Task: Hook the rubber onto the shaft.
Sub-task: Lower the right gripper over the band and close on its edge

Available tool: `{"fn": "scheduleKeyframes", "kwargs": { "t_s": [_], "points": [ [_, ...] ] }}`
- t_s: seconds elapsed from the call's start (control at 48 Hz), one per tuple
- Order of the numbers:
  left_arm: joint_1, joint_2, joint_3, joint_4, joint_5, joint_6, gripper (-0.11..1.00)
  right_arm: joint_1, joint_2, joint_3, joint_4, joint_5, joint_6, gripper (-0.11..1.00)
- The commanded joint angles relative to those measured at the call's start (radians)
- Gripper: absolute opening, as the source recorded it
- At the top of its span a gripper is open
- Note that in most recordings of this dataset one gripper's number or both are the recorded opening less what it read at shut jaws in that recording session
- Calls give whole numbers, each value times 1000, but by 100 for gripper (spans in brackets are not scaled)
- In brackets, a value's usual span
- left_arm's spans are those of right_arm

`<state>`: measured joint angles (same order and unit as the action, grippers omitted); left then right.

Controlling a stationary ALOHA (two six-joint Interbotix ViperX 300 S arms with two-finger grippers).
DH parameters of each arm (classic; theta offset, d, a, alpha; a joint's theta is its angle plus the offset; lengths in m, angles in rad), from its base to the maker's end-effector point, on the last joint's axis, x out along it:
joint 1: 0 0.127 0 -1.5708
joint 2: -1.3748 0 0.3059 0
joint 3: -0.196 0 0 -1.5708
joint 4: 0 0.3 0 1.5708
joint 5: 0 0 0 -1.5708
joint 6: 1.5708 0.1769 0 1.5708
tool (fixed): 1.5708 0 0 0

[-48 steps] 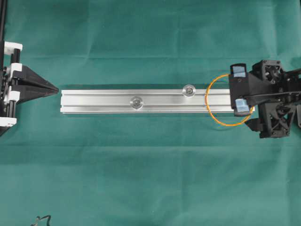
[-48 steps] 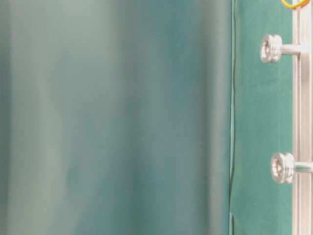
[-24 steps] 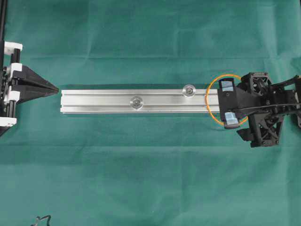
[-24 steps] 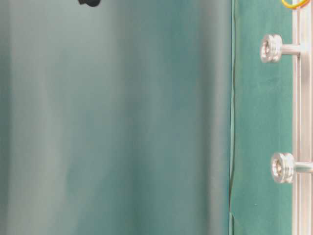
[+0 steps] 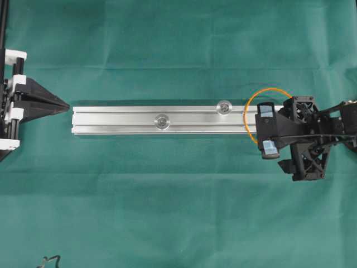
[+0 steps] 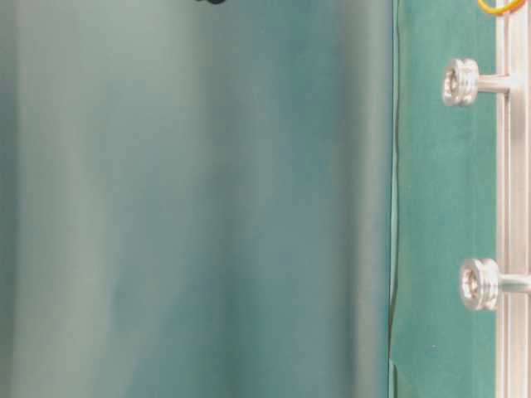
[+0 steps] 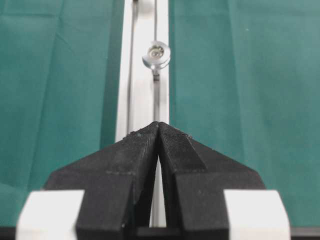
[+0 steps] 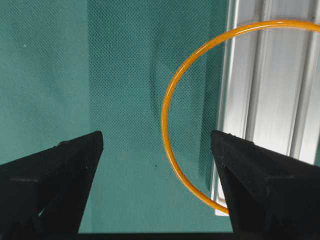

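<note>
I need to grab the rubber's curve (image 5: 252,137) off the bar with my right gripper next. Then I need to hook the rubber onto the shaft (image 5: 224,107).
The rubber (image 5: 270,88) is a thin orange loop lying loose across the right end of the silver rail (image 5: 122,120). Two shafts stand up from the rail, one (image 5: 162,121) at mid-length and one (image 5: 225,106) nearer the rubber. My right gripper (image 5: 268,129) is open and hangs over the front part of the loop. In the right wrist view the rubber (image 8: 167,110) curves between the two black fingers (image 8: 255,170), close to the right one and untouched. My left gripper (image 5: 66,105) is shut and empty, just off the rail's left end.
Green cloth (image 5: 178,212) covers the table. In the table-level view both shafts (image 6: 460,81) (image 6: 479,283) stick out sideways from the rail (image 6: 514,207), with a bit of the rubber (image 6: 498,8) at the top. A dark cable end (image 5: 47,261) lies at the front left.
My right gripper has moved left and towards the front edge, staying over the rubber, still open. The rubber, rail and left arm have not moved.
</note>
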<state>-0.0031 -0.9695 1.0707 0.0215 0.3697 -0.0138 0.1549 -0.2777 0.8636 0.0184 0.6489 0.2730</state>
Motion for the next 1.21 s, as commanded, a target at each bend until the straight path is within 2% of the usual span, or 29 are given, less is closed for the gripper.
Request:
{"fn": "scheduleKeyframes", "kwargs": {
  "t_s": [0.0, 0.354, 0.834, 1.042, 1.188],
  "points": [
    [-2, 5, -31, 3, -5, 0, 0, 5, 11, 0, 3, -37, 0, 89],
    [0, 5, -31, 3, -5, 0, 0, 5, 83, 28, 3, -124, 0, 89],
    [0, 5, -31, 3, -5, 0, 0, 3, 112, 29, 3, -163, -2, 88],
    [0, 5, -31, 3, -5, -2, 0, 3, 112, 34, 3, -163, -2, 85],
    [0, 5, -31, 3, -5, 0, 0, 5, 114, 40, 0, -163, -2, 77]
  ]
}}
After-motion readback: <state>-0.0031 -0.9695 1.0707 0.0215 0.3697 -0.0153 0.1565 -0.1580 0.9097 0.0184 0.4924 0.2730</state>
